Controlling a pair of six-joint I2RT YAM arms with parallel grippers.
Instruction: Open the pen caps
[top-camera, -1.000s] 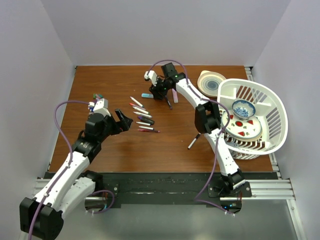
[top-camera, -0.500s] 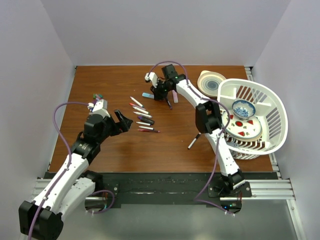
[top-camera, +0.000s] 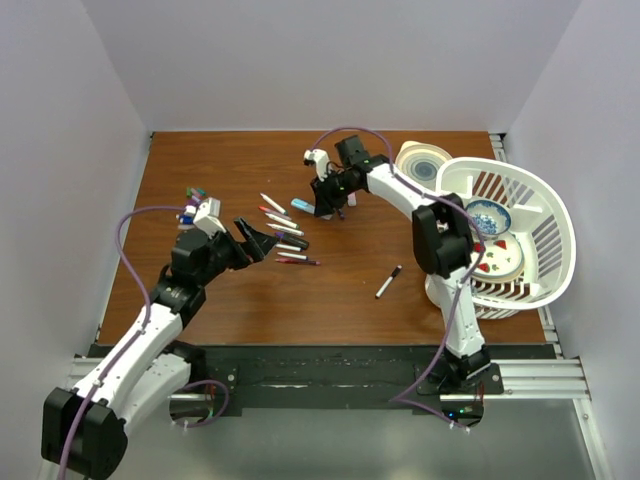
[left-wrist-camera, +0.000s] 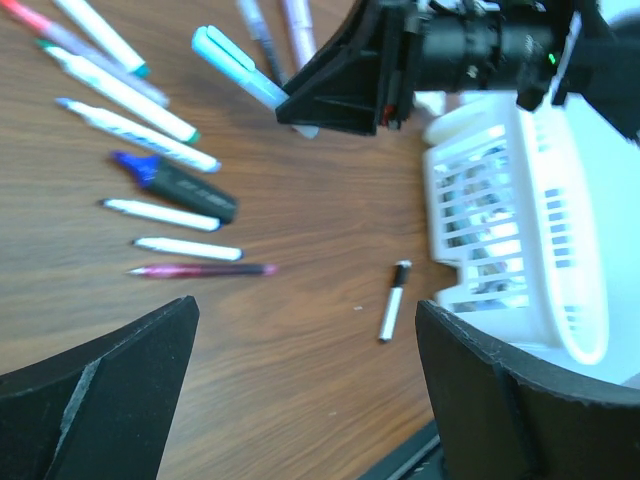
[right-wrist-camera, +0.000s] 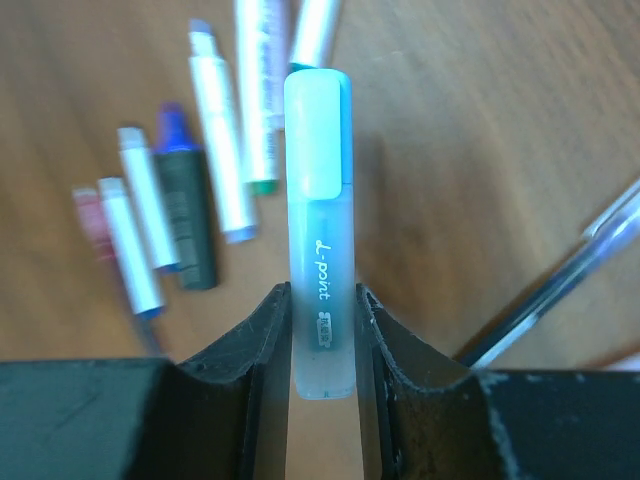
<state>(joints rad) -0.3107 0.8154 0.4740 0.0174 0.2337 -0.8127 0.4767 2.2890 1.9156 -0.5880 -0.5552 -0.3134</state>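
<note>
The highlighter needs its cap pulled open. My left gripper should grab the highlighter's teal cap (top-camera: 300, 205) (left-wrist-camera: 223, 54) next and leave the highlighter's body to my right gripper.
My right gripper (right-wrist-camera: 322, 295) is shut on the barrel of a pale teal highlighter (right-wrist-camera: 320, 240). Its teal cap (right-wrist-camera: 317, 130) is on and points away from the fingers. From above, that gripper (top-camera: 326, 198) holds the highlighter (top-camera: 302, 206) just over the table at the back centre. Several capped pens (top-camera: 285, 235) lie in a loose row to its left. Among them are white barrels (left-wrist-camera: 160, 215), a dark marker with a blue cap (left-wrist-camera: 175, 180) and a pink pen (left-wrist-camera: 195, 270). My left gripper (top-camera: 262, 240) hangs open and empty beside the row, its jaws wide apart (left-wrist-camera: 305, 310).
A single white pen with a black cap (top-camera: 388, 282) lies alone right of centre. A white slatted basket (top-camera: 545, 200) at the right edge holds a blue bowl (top-camera: 487, 216) and a strawberry plate (top-camera: 498, 258). A beige plate (top-camera: 420, 165) sits behind it. A dark pen (right-wrist-camera: 560, 285) lies by the right fingers.
The right gripper has closed on the teal highlighter and lifted it slightly. Its arm has swung right, away from the black-capped pen. The left gripper edged right.
</note>
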